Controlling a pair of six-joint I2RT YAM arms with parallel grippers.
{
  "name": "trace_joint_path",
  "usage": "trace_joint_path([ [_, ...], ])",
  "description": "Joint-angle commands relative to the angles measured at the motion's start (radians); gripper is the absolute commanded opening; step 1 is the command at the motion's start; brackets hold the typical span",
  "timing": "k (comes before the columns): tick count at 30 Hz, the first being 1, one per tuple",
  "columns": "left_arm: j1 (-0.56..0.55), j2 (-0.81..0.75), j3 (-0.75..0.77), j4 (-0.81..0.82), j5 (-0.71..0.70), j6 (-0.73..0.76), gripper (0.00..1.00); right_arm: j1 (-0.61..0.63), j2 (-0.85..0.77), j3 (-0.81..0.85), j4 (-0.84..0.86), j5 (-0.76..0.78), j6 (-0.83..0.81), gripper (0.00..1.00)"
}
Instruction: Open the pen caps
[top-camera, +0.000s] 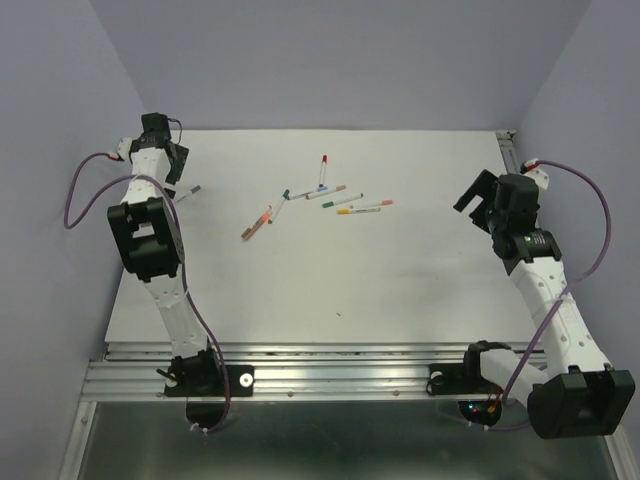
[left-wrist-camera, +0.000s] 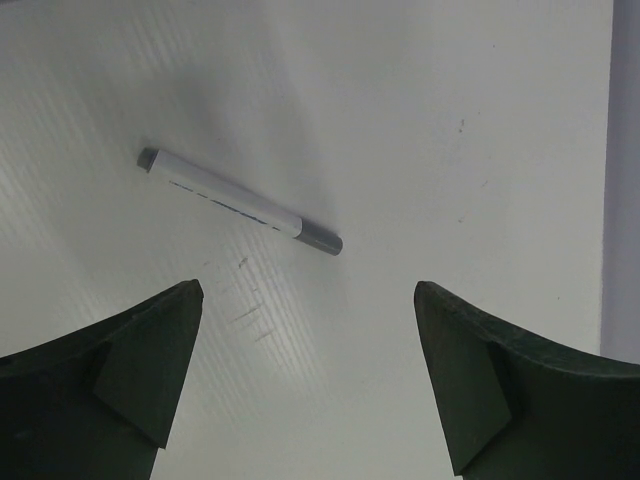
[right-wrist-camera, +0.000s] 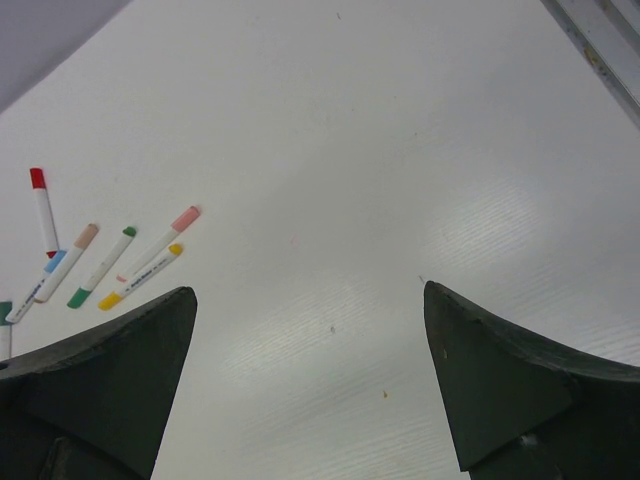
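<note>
My left gripper grabs the grey-capped pen by its white body next, fingers across it, leaving the grey cap free to pull open.
Several white pens with coloured pen caps lie loose on the white table, mid-back. One has a red cap, others a pink cap, a green cap and a yellow cap. Two more pens lie left of that group. A grey-capped pen lies apart at the far left, just ahead of my left gripper, which is open and empty. My right gripper hovers open and empty at the right, with the pens off to its left.
An aluminium rail runs along the near table edge, and another rail borders the right side. Purple walls close in the left, back and right. Cables loop beside both arms.
</note>
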Motion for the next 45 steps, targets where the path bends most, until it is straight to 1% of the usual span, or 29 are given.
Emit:
trace_joint_path([
  [1,0.007,0.018,0.079,-0.101,-0.037,-0.121,0.99,-0.002,0.004,-0.011,0.020,0.039,-0.017,1.00],
  [4,0.007,0.035,0.063,-0.102,-0.058,-0.191,0.99,-0.002,0.009,-0.012,0.019,0.035,-0.022,1.00],
  [10,0.019,0.083,0.066,-0.107,-0.046,-0.283,0.99,-0.001,0.022,-0.006,0.008,0.030,-0.031,1.00],
  [13,0.033,0.121,0.102,-0.111,-0.026,-0.284,0.96,-0.002,0.029,-0.003,-0.001,0.035,-0.030,1.00],
  [15,0.037,0.144,0.146,-0.153,-0.020,-0.303,0.95,-0.002,0.030,-0.005,0.000,0.045,-0.030,1.00],
  [16,0.037,0.165,0.158,-0.167,-0.020,-0.313,0.92,-0.001,0.032,-0.003,-0.001,0.053,-0.030,1.00],
  [17,0.039,0.173,0.178,-0.197,-0.021,-0.338,0.87,-0.002,0.036,0.001,-0.010,0.070,-0.025,1.00],
  [20,0.039,0.204,0.204,-0.239,-0.021,-0.369,0.85,-0.002,0.044,0.006,-0.024,0.085,-0.023,1.00],
  [24,0.042,0.267,0.318,-0.366,-0.020,-0.423,0.83,-0.002,0.053,0.011,-0.033,0.085,-0.022,1.00],
  [26,0.048,0.309,0.380,-0.409,-0.005,-0.429,0.82,-0.002,0.056,0.012,-0.044,0.085,-0.020,1.00],
  [28,0.062,0.337,0.401,-0.461,0.017,-0.441,0.83,-0.002,0.056,0.015,-0.047,0.085,-0.020,1.00],
  [30,0.076,0.345,0.404,-0.477,0.051,-0.449,0.79,-0.002,0.055,0.015,-0.049,0.090,-0.017,1.00],
  [31,0.082,0.351,0.404,-0.484,0.061,-0.455,0.79,-0.002,0.052,0.014,-0.049,0.091,-0.016,1.00],
  [32,0.092,0.356,0.414,-0.487,0.075,-0.452,0.76,-0.002,0.050,0.012,-0.049,0.093,-0.016,1.00],
  [35,0.108,0.379,0.448,-0.522,0.093,-0.458,0.75,-0.002,0.050,0.009,-0.044,0.094,-0.013,1.00],
  [37,0.122,0.394,0.448,-0.523,0.127,-0.460,0.73,-0.002,0.052,0.009,-0.044,0.093,-0.013,1.00],
  [38,0.126,0.399,0.445,-0.518,0.165,-0.451,0.70,-0.002,0.053,0.011,-0.049,0.097,-0.013,1.00],
  [40,0.140,0.414,0.456,-0.521,0.195,-0.439,0.67,-0.002,0.055,0.012,-0.050,0.099,-0.013,1.00],
  [44,0.146,0.428,0.455,-0.523,0.190,-0.445,0.60,-0.002,0.047,0.012,-0.052,0.116,-0.010,1.00],
  [45,0.146,0.426,0.445,-0.523,0.195,-0.445,0.60,-0.002,0.047,0.012,-0.053,0.119,-0.008,1.00],
])
